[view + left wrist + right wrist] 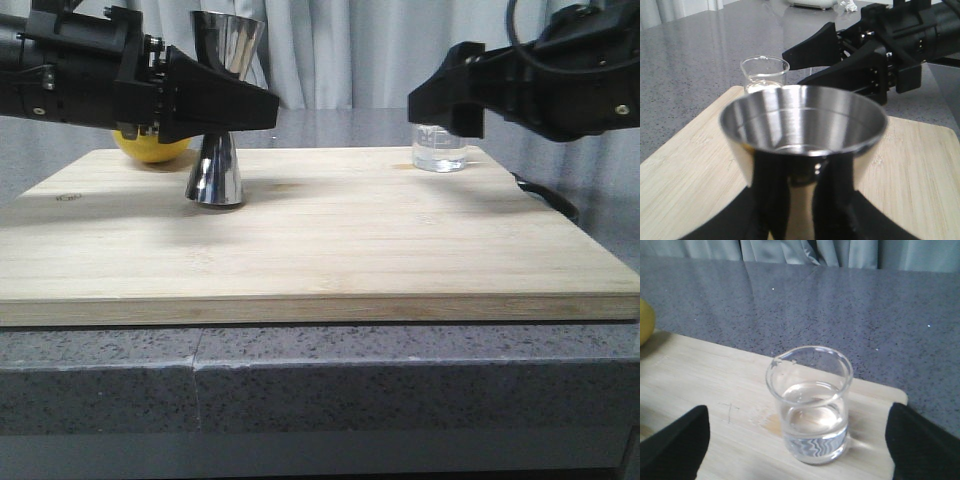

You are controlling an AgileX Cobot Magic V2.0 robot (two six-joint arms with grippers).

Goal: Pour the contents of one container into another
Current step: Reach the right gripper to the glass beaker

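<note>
My right gripper isn't ready to close yet: bare board shows between my fingers and the sides of the glass beaker. It needs to move about 4 cm forward toward the beaker and about 2 cm down first, then close on the beaker.
The steel jigger (216, 175) stands upright on the left part of the wooden board (350, 240). My left gripper (262, 110) is shut on its narrow waist; in the left wrist view the black fingers (771, 200) press on both sides below the wide cup (802, 117). The clear glass beaker (438, 150), about two-thirds full of clear liquid, stands at the board's far right corner. My right gripper (430, 103) hangs open just in front of it. In the right wrist view the beaker (812, 405) sits between the spread fingertips (677, 440), touching neither.
A yellow lemon (150, 145) lies behind the jigger at the board's far left edge. A black object (550, 197) lies on the grey counter (300, 390) right of the board. Curtains hang behind the table.
</note>
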